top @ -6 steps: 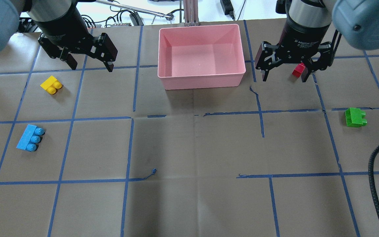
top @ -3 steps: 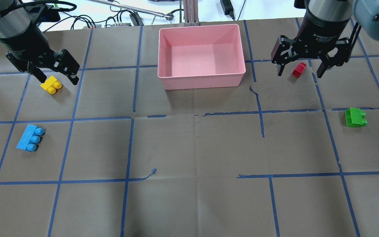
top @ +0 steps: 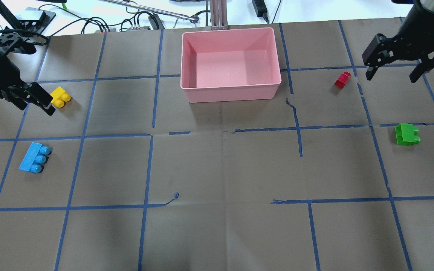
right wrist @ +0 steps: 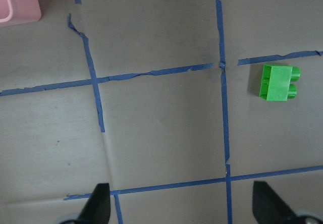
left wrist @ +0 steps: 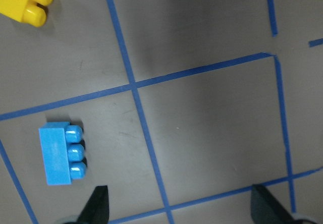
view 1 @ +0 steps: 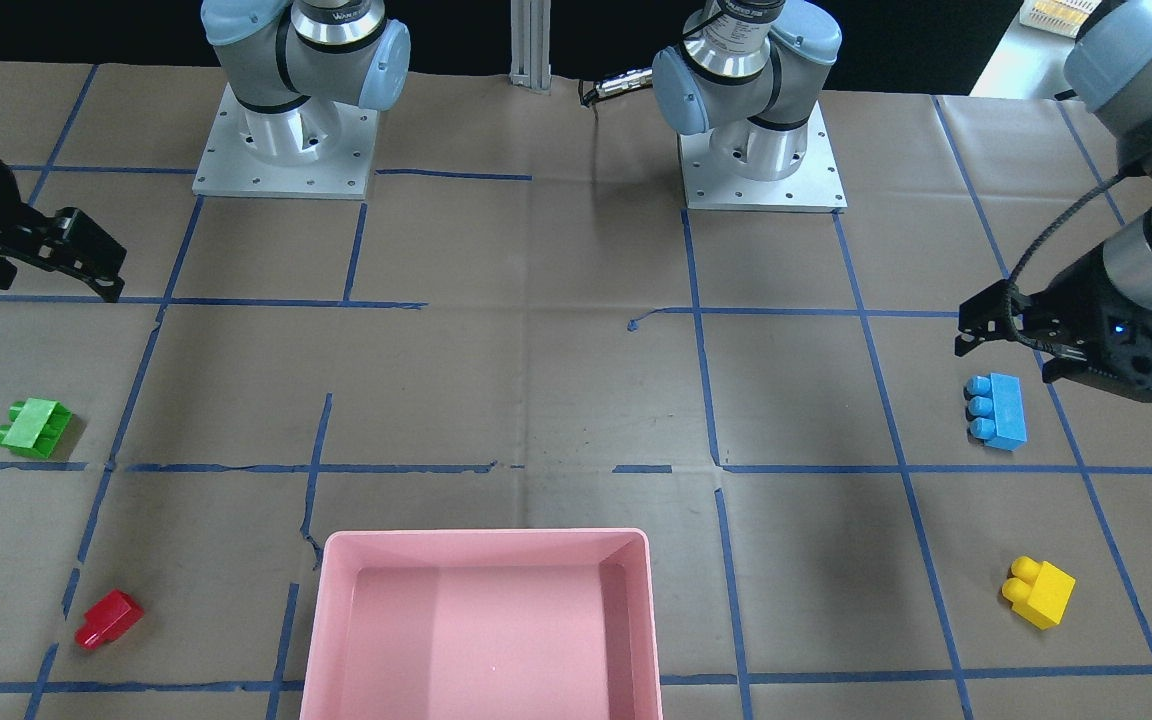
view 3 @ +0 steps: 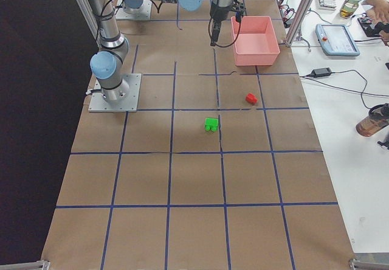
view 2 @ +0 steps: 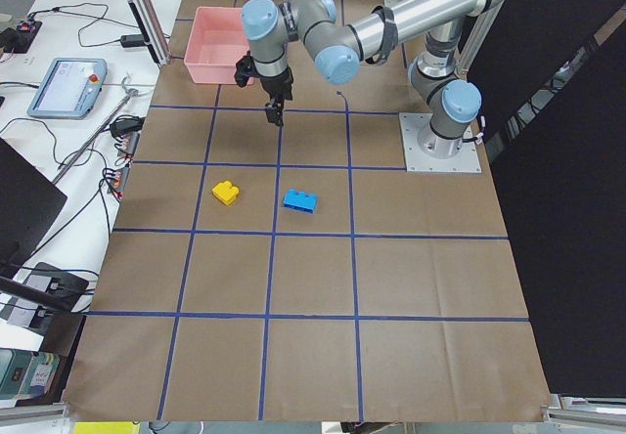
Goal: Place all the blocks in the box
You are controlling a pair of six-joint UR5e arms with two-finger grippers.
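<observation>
My right gripper is going to pick up the green brick by its body (view 1: 38,427) next, as all the blocks need to go into the box (view 1: 479,622).
The pink box (top: 230,92) stands at the far middle of the table and holds no bricks; it also shows in the front view (view 1: 486,541). The yellow brick (top: 60,97) and the blue brick (top: 34,157) lie on the left. The red brick (top: 342,79) and the green brick (top: 406,134) lie on the right. My left gripper (top: 37,109) is open and empty, just left of the yellow brick. Its wrist view shows the blue brick (left wrist: 60,153) and the yellow brick (left wrist: 26,1). My right gripper (top: 392,78) is open and empty, right of the red brick. Its wrist view shows the green brick (right wrist: 277,82).
Brown paper with a blue tape grid (top: 149,135) covers the table. Cables and devices (top: 138,20) lie past the far edge. The two arm bases (view 1: 286,150) stand on the robot's side. A tablet (view 2: 68,87) lies on the side bench.
Both grippers have moved outward and stayed open. The left went left past the yellow brick. The right went right off the red brick. No brick has moved.
</observation>
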